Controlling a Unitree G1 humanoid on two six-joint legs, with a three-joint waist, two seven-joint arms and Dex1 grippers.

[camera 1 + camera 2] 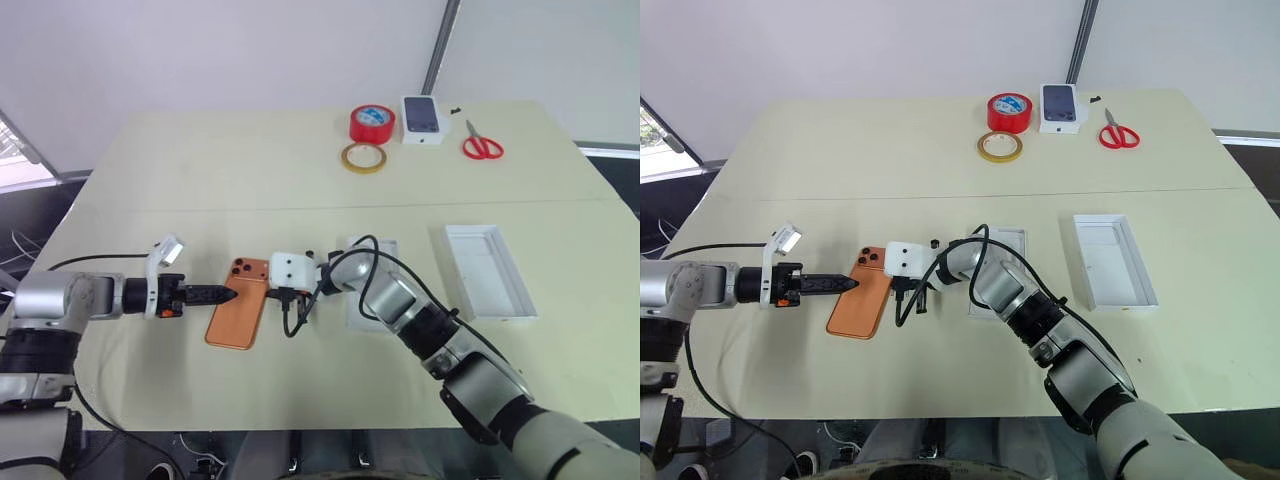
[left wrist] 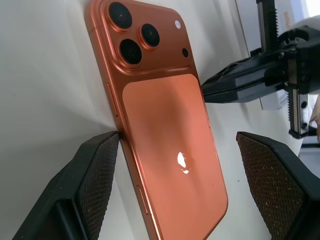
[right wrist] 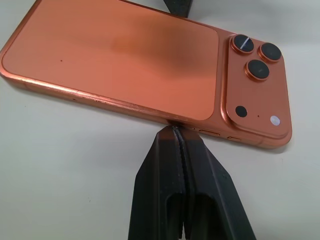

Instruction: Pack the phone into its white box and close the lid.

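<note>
Next, my left gripper takes hold of the orange phone (image 1: 240,303) by its front and back faces at one long edge to lay it flat into its white box (image 1: 358,322).
The orange phone (image 1: 240,303) lies back up on the table, its camera cluster toward the far side. My left gripper (image 2: 178,142) is open and straddles the phone from its left; one finger (image 2: 97,170) touches the phone's long edge, the other hangs apart over its right side. My right gripper (image 3: 175,131) is shut on nothing, its tips pressed against the phone's right long edge. Two white rectangular pieces lie right of the phone: an open walled one (image 1: 487,270) and one half hidden under my right arm (image 1: 385,250). Which is the white box and which the lid I cannot tell.
At the table's far side sit a red tape roll (image 1: 371,123), a tan tape ring (image 1: 363,157), a small white box printed with a dark phone (image 1: 423,119) and red scissors (image 1: 482,147). A black cable loops off my right wrist (image 1: 300,320).
</note>
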